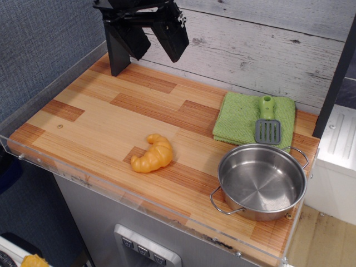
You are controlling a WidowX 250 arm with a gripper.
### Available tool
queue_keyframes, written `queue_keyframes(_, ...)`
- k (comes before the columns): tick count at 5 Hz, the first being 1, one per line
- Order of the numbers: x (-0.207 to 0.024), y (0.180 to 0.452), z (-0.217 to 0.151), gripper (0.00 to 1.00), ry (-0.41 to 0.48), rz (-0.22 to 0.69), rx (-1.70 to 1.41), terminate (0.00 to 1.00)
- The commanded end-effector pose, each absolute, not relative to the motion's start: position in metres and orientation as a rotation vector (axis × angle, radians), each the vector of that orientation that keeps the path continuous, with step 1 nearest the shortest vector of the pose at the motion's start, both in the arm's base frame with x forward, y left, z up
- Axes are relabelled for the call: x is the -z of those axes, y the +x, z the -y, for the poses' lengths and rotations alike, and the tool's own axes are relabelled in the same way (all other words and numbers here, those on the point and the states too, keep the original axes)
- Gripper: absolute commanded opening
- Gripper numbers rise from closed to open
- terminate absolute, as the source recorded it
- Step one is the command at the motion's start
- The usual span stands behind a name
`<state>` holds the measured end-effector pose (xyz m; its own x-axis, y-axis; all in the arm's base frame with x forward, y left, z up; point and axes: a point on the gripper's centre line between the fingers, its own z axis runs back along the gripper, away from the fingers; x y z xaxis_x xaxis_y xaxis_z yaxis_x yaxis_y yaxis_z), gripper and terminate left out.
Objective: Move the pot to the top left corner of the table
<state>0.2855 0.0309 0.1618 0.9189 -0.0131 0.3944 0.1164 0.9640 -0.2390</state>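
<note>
The steel pot needs to move to the table corner by the black post (105, 68), so my gripper should next grip the pot by its rim (220, 177).
The shiny steel pot (261, 181) with two wire loop handles sits at the near right corner of the wood-plank table (100, 119), empty. My gripper (149, 45) hangs open and empty above the far left part of the table, its two black fingers (172, 36) spread apart. It is well away from the pot, up and to the left of it.
An orange croissant (151, 154) lies near the table's middle front. A green cloth (250, 118) lies at the back right with a grey and green spatula (267, 123) on it, just behind the pot. A clear acrylic rim (139, 201) edges the table.
</note>
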Motion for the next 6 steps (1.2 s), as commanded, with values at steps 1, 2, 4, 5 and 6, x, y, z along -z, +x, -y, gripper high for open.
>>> queue_keyframes(1,-0.162,0.286,-0.031,1.0,-0.262,0.401,0.067,0.0)
queue_keyframes(2,-0.165,0.28,-0.018,1.0,-0.22,0.407,0.118,0.0)
queue_keyframes(4,-0.161,0.273,0.012,1.0,-0.198,0.413,0.175,0.0)
queue_keyframes(5,-0.147,0.269,0.028,1.0,-0.157,0.454,0.22,0.0)
queue_keyframes(6,-0.133,0.267,0.041,1.0,-0.157,0.439,0.236,0.0)
